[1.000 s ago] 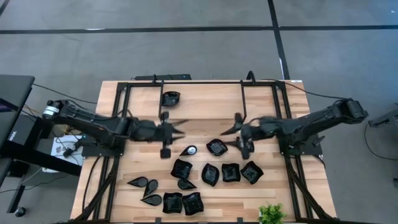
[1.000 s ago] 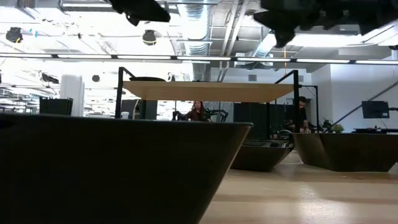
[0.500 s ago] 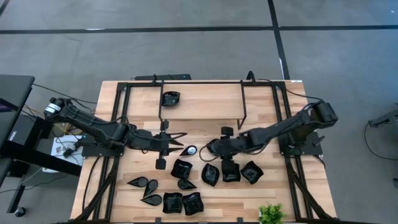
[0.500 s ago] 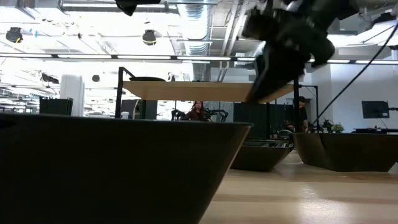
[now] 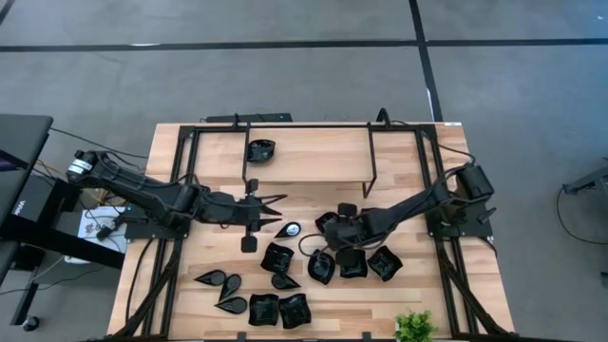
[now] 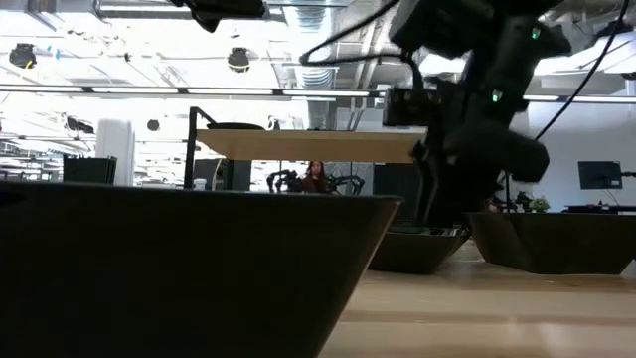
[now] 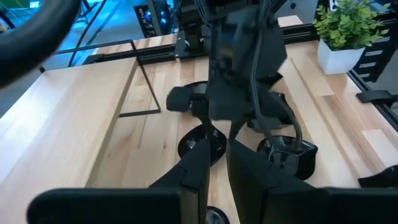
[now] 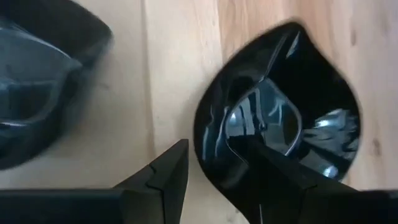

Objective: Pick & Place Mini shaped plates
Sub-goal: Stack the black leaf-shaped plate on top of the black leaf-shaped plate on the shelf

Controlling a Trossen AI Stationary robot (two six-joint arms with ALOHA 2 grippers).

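Note:
The leaf-shaped plate needs to move to the shelf, so the robot's right gripper should next grip its raised rim (image 8: pixel 212 144).
Several glossy black mini shaped plates (image 5: pixel 277 256) lie in a cluster on the near half of the wooden table. My right gripper (image 8: pixel 217 168) points steeply down over a leaf-shaped plate (image 8: pixel 280 106), which lies at the cluster's far edge. It is open, one finger outside the plate's rim and one above its hollow; whether either touches, I cannot tell. My left gripper (image 7: pixel 219 149) hangs above the table left of the middle (image 5: pixel 281 202). A narrow gap shows between its fingers, with nothing in it.
A raised wooden shelf (image 5: pixel 313 157) on a black frame spans the far side and carries one black plate (image 5: pixel 261 149). A small green plant (image 5: pixel 415 326) stands at the near right. Another plate (image 8: pixel 43 93) lies close beside the right gripper. A big plate (image 6: pixel 179 268) fills the low view's foreground.
My right gripper has come down toward the near left, from above the table's middle to the plate cluster. It has tipped from nearly level to steeply downward and has stayed open. The plates have not moved.

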